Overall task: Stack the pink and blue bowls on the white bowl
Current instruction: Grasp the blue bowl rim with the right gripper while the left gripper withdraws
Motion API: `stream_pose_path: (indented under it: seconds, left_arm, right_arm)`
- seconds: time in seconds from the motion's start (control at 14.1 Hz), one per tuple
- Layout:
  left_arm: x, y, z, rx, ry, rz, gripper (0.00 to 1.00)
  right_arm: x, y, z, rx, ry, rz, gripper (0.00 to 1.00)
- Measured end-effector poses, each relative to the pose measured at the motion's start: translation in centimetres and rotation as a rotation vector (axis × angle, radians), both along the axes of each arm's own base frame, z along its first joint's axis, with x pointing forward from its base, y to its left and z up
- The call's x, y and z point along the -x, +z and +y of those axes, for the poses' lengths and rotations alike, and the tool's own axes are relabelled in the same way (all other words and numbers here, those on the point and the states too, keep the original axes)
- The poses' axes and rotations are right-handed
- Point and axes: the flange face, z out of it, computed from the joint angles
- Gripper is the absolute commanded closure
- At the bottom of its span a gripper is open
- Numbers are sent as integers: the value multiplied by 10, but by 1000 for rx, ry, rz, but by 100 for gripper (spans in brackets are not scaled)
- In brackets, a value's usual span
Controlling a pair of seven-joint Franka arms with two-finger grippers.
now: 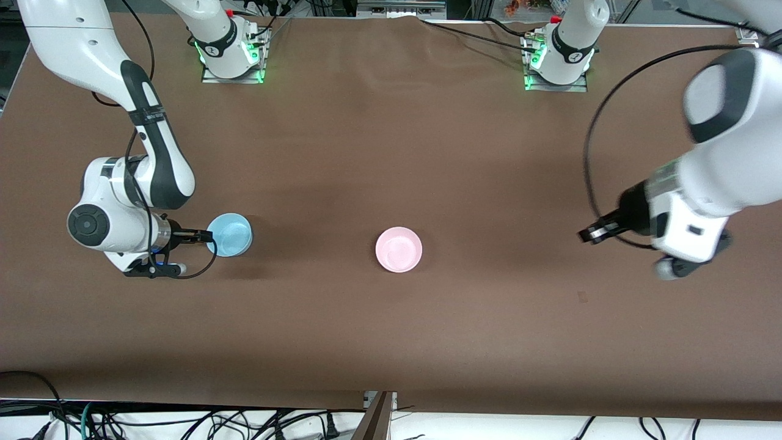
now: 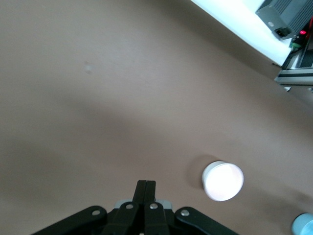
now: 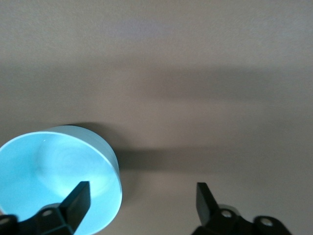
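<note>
The light blue bowl is next: my right gripper will grab it by its rim (image 1: 250, 242). Then the gripper can stack it on the pink bowl (image 1: 398, 249).
The light blue bowl (image 1: 231, 234) (image 3: 49, 176) stands toward the right arm's end of the table. My right gripper (image 1: 206, 237) (image 3: 143, 198) is open at its rim, one finger (image 3: 78, 198) over the bowl's inside and the other outside, apart from the wall. The pink bowl (image 1: 398, 249) sits mid-table; in the left wrist view it looks washed out and pale (image 2: 223, 180), with the blue bowl (image 2: 304, 226) at the frame's corner. The white bowl is not to be made out on its own. My left gripper (image 1: 589, 234) (image 2: 146, 182) hangs shut and empty over bare table at the left arm's end.
Brown cloth covers the table (image 1: 391, 153). The two arm bases (image 1: 231, 55) (image 1: 557, 61) stand along the edge farthest from the front camera. Cables lie past the near edge (image 1: 183, 421).
</note>
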Motion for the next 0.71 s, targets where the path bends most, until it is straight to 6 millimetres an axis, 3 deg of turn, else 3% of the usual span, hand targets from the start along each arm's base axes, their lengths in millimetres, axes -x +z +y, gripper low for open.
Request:
stream_pose_path:
  seconds: [0.14, 0.28, 0.57, 0.71]
  left_arm:
    - [4, 2, 26, -93, -77, 2, 100]
    - [7, -5, 38, -158, -179, 10, 100]
    - [20, -18, 70, -178, -286, 31, 100]
    - [31, -26, 78, -193, -316, 11, 100]
  right_arm:
    - [6, -10, 0, -9, -8, -11, 33]
    - [10, -16, 0, -19, -21, -10, 48]
    - [22, -31, 2, -47, -51, -13, 100]
    - [20, -23, 9, -53, -68, -23, 100]
